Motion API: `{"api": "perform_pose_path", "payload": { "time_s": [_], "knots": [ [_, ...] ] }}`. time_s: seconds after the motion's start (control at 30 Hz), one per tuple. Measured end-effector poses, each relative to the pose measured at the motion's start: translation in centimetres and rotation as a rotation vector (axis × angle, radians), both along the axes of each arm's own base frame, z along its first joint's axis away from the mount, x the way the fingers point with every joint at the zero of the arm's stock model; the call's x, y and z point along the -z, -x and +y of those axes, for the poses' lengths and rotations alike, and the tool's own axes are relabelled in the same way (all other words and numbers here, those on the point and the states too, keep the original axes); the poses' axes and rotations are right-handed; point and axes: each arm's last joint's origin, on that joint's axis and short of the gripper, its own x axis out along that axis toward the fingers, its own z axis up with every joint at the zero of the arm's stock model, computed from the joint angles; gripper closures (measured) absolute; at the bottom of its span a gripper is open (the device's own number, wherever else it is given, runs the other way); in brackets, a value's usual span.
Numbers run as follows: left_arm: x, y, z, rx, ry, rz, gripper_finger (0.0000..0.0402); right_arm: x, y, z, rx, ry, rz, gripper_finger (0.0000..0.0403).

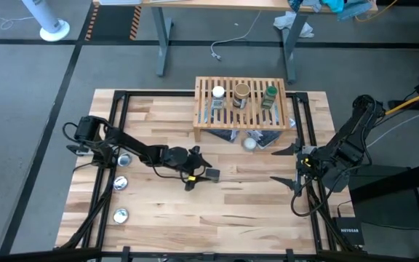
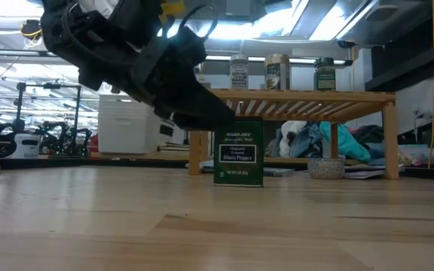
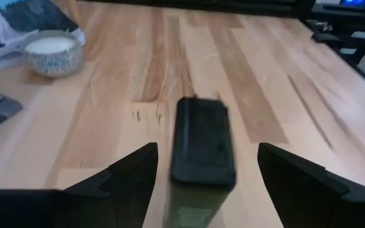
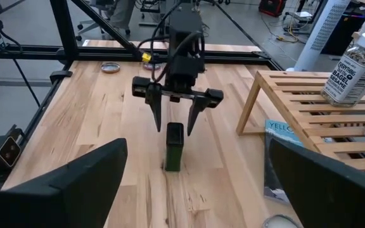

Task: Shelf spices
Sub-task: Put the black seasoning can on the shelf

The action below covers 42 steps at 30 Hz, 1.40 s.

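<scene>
The dark green tin should stand with the jars on the slatted shelf (image 1: 242,109), so the left gripper needs to grab it next by its black end with the cap (image 1: 212,174).
A dark green squarish tin (image 2: 238,154), labelled black pepper, stands upright on the tabletop in front of the shelf (image 1: 242,109). My left gripper (image 3: 206,147) is open, with one finger on each side of the tin's top (image 3: 203,142) and a gap on both sides. It touches nothing. A white-capped jar (image 1: 217,92), a tan-brown jar (image 1: 241,91) and a green-lidded jar (image 1: 270,92) stand on the shelf's slats. Near the table's right edge my right gripper (image 1: 278,165) hangs open and holds nothing.
A small speckled bowl (image 1: 249,143) and flat printed sheets (image 1: 271,138) lie under and in front of the shelf. Three shiny round pieces (image 1: 120,183) lie near the table's left edge. A black frame (image 1: 118,131) runs along the table's sides.
</scene>
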Motion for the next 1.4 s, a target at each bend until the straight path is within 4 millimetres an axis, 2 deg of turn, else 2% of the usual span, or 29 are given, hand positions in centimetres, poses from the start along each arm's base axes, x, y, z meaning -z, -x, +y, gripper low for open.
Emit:
{"api": "perform_pose_path", "payload": {
  "time_s": [0.27, 0.47, 0.6, 0.8, 1.07, 1.23, 1.4],
  "knots": [
    [2.5, -1.1, 0.1, -0.009, 0.024, 0.016, 0.0137, 0.0, 0.0, 0.0, 0.0, 0.0, 0.0, 0.0013],
    [2.8, -2.8, -0.1, 0.005, 0.011, -0.008, 0.0142, 0.0, 0.0, 0.0, 0.0, 0.0, 0.001, 0.0013],
    [2.5, -3.2, -0.1, 0.017, -0.018, -0.027, 0.0184, 0.0, 0.0, 0.0, 0.0, 0.001, 0.001, 0.0013],
    [2.5, -3.2, -0.1, 0.005, 0.01, -0.023, 0.0298, 0.0, 0.0, 0.0, 0.0, 0.001, 0.002, 0.0013],
    [2.3, -3.2, -0.1, 0.001, 0.023, -0.033, 0.03, 0.0, 0.0, 0.0, -0.001, 0.001, 0.002, 0.0013],
    [0.9, -3.3, -0.1, -0.001, 0.033, -0.084, 0.03, 0.0, 0.0, 0.0, -0.002, 0.0, 0.002, 0.0013],
    [-2.4, -2.6, 0.1, 0.017, -0.026, -0.135, 0.03, 0.0, 0.0, 0.0, -0.002, -0.001, 0.002, 0.0013]
  ]
}}
